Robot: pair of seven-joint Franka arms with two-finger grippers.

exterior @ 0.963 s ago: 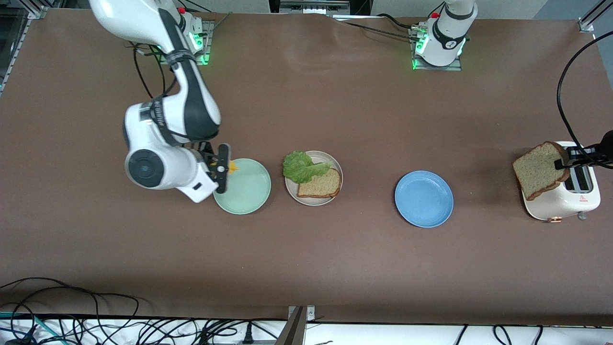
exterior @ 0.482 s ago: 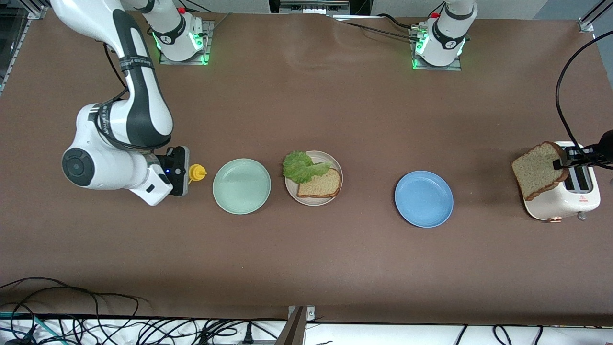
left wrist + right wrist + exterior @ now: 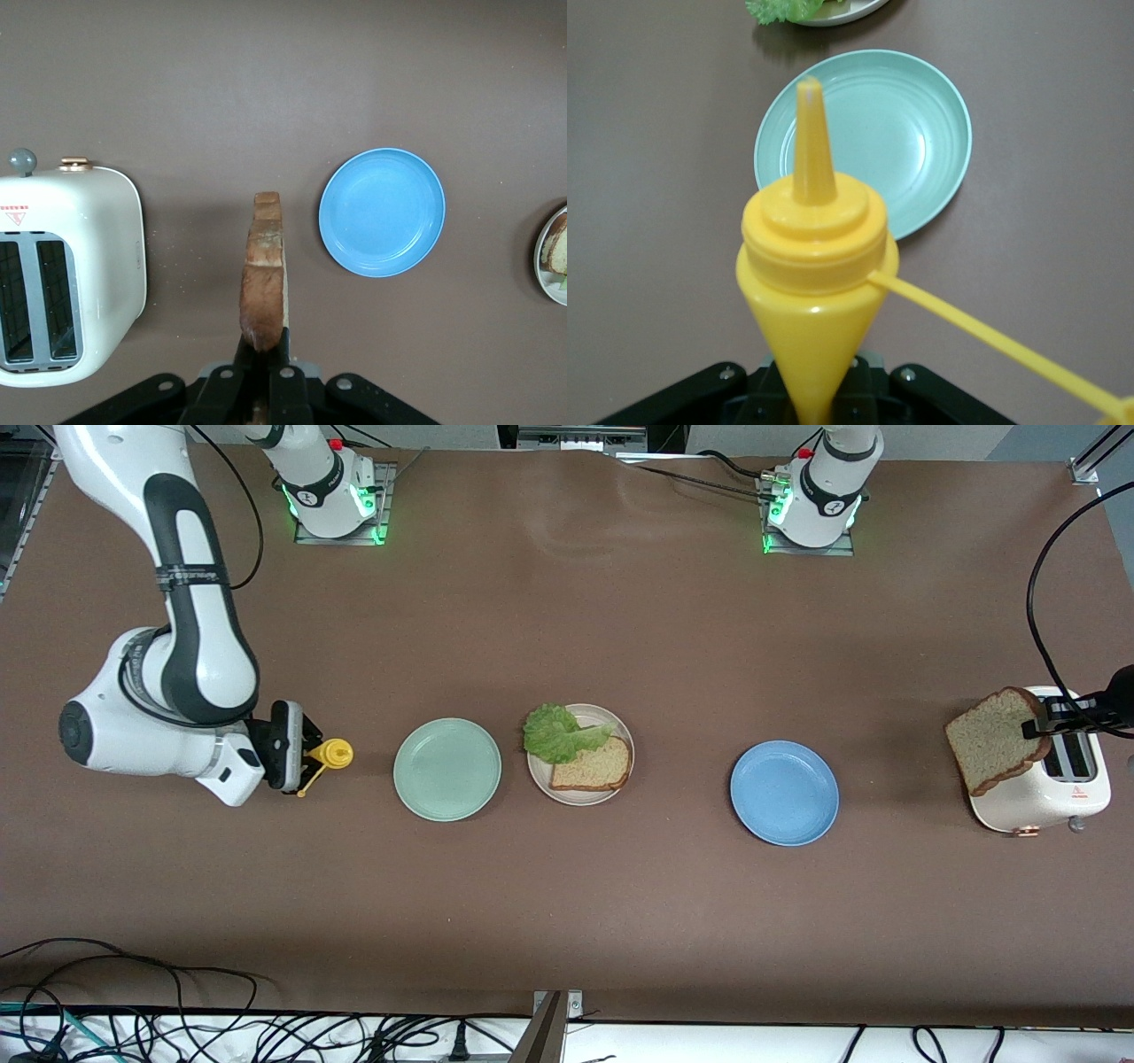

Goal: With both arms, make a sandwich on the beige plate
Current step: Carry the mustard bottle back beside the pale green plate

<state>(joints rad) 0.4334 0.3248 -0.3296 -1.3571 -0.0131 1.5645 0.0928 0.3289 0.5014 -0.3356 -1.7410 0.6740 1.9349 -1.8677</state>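
The yellow squeeze bottle is tilted above the table, so the robot's right gripper needs to keep holding it and lower it about 8 cm before letting go.
The beige plate [image 3: 574,797] carries one bread slice [image 3: 591,764] with a green lettuce leaf [image 3: 558,732] lying partly on it. My left gripper [image 3: 1036,728] is between the toaster and the blue plate and is shut on a second bread slice [image 3: 994,740], which hangs upright by its top edge. In the left wrist view that slice [image 3: 264,283] shows edge-on between the jaws of the left gripper [image 3: 264,343]. My right gripper [image 3: 297,760] is shut on a yellow squeeze bottle [image 3: 331,754] beside the mint green plate, toward the right arm's end of the table. The bottle [image 3: 815,257] points at that plate, its cap hanging loose on its strap.
A mint green plate [image 3: 447,769] lies bare beside the beige plate. A blue plate [image 3: 784,793] lies bare between the beige plate and the white toaster [image 3: 1050,797]. Cables run along the table edge nearest the front camera.
My right arm swung away from the mint green plate toward its own end of the table, carrying the yellow bottle. The left gripper and its bread slice have barely moved.
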